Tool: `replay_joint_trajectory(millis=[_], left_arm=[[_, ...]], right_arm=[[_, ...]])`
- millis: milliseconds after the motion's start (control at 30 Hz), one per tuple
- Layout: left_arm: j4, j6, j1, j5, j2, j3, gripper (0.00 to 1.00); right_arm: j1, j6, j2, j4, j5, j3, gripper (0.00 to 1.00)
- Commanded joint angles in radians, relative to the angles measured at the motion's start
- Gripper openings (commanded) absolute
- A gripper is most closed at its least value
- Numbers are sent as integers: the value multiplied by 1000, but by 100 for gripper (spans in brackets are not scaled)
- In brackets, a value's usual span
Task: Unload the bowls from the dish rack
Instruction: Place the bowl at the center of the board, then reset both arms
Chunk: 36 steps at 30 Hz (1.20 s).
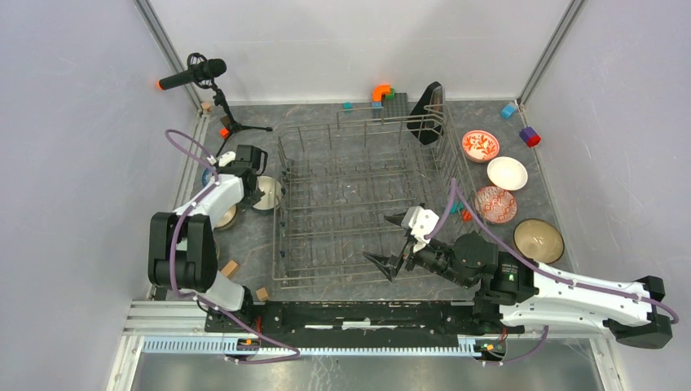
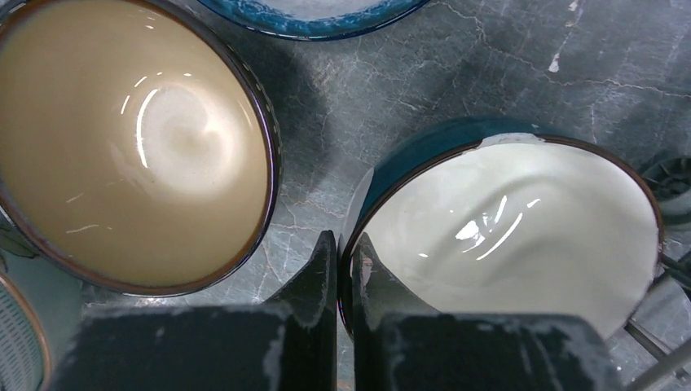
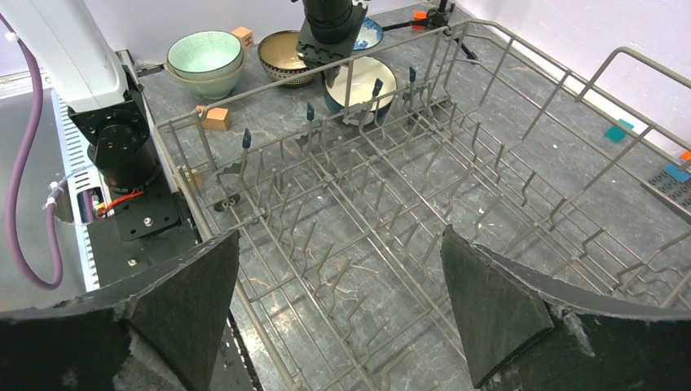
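The teal bowl tilts from its pinched rim low over flat table and would settle there, outside the rack, so it is time for my left gripper to let go of the bowl.
The grey wire dish rack (image 1: 358, 147) stands mid-table and holds no bowl. My left gripper (image 1: 259, 186) is shut on the rim of the teal bowl with a white inside (image 2: 521, 228), low over the table just left of the rack; its jaws pinch the rim (image 2: 344, 240). Next to it are a tan bowl (image 2: 130, 147) and a blue-white bowl (image 2: 318, 12). My right gripper (image 1: 389, 241) is open and empty above the rack's front right (image 3: 340, 236). A red-floral bowl (image 1: 480, 145), a white bowl (image 1: 507, 173), a red-lattice bowl (image 1: 495, 204) and a tan bowl (image 1: 539, 240) sit right of the rack.
A mint green bowl (image 3: 205, 53) sits stacked on another at the left. A microphone on a tripod (image 1: 195, 75) stands at the back left. A black object (image 1: 428, 102) leans at the rack's back right corner. Small coloured blocks (image 1: 530, 136) and wooden blocks (image 1: 231, 269) lie around.
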Motion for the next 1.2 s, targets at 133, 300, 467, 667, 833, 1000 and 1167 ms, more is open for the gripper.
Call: replay_joint_trajectory(millis=[133,300,467,667,833,1000,1167], left_arm=[[61,-86,5,30,36,-2,2],[53,-83,10,21,29,0,21],[38,-88,12,14,8,-7,51],[-49,-80,12,-11,-116,22,84],[-141,-3,-14,-92,-282,96,92],[-130,105,-172,-202,-432,119,100],[-121,202,-421,-391,-478,171,100]], right_arm=[[3,4,-11,14,26,-6,98],[3,1,-11,12,32,-10,98],[2,1,-12,9,33,-10,98],[3,-3,-24,-19,59,10,98],[3,-19,-23,-25,124,34,98],[2,-34,60,-37,324,105,98],[-62,16,205,-102,479,242,98]])
